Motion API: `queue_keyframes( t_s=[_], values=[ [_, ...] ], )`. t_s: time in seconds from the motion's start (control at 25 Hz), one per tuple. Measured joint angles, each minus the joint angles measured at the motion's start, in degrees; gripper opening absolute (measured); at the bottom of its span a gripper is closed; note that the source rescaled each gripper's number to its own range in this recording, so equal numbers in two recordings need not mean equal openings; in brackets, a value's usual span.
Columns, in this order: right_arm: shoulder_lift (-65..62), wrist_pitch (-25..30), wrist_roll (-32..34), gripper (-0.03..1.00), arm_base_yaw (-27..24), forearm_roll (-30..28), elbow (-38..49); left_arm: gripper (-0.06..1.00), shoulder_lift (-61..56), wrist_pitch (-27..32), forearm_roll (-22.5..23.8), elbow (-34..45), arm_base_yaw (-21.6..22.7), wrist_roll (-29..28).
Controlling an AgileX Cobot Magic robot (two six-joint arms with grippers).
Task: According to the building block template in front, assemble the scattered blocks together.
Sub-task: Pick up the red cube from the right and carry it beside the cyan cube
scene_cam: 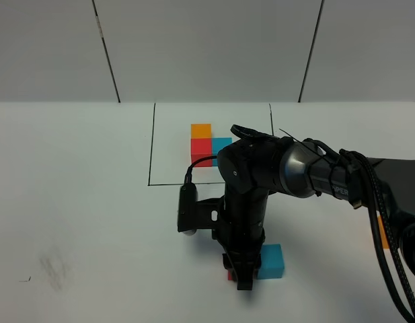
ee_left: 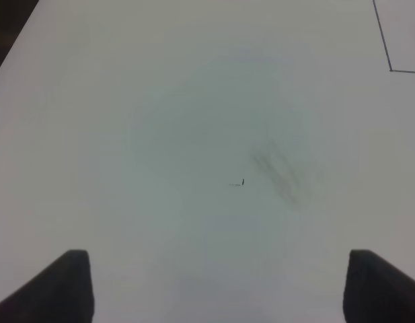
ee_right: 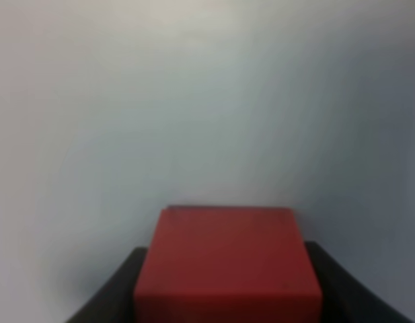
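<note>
My right gripper needs to open: the red block's lower edge rests on the tabletop beside the cyan-blue block [scene_cam: 271,261].
The building block template [scene_cam: 208,143], an orange, red and cyan-blue L, lies inside a thin black rectangle at the back middle. My right gripper [scene_cam: 239,277] reaches across to the front middle and points down at the table. In the right wrist view the right gripper [ee_right: 224,250] has its fingers against both sides of the red block [ee_right: 227,276], which plainly shows between them [scene_cam: 230,275]. The cyan-blue block [scene_cam: 271,261] sits just to the right, touching or nearly so. An orange sliver [scene_cam: 382,233] shows behind the right arm. My left gripper [ee_left: 218,254] is open over bare table.
The black rectangle's line [scene_cam: 152,145] has one corner in the left wrist view [ee_left: 389,67]. A grey smudge [scene_cam: 52,269] marks the white table at the front left, also in the left wrist view [ee_left: 284,171]. A grey panelled wall stands behind.
</note>
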Motion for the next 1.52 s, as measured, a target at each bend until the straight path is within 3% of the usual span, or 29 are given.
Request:
queue_keyframes(
  t_s=[1.0,1.08,1.28,1.4,1.52],
  values=[
    [0.00,-0.16,0.11,0.24,0.00,-1.52,0.43,0.99,0.00,0.00,0.00,0.00,0.00,0.00],
    [0.00,-0.09,0.17,0.29,0.00,-1.36,0.54,0.99,0.00,0.00,0.00,0.00,0.00,0.00],
    [-0.46,0.18,0.17,0.62,0.00,-0.89,0.62,0.99,0.00,0.05,0.00,0.00,0.00,0.00],
    [-2.89,0.29,0.52,0.71,0.00,-0.77,0.62,0.99,0.00,0.05,0.00,0.00,0.00,0.00],
    [-6.67,2.78,5.13,0.73,0.00,-1.12,0.62,0.99,0.00,0.05,0.00,0.00,0.00,0.00]
  ],
)
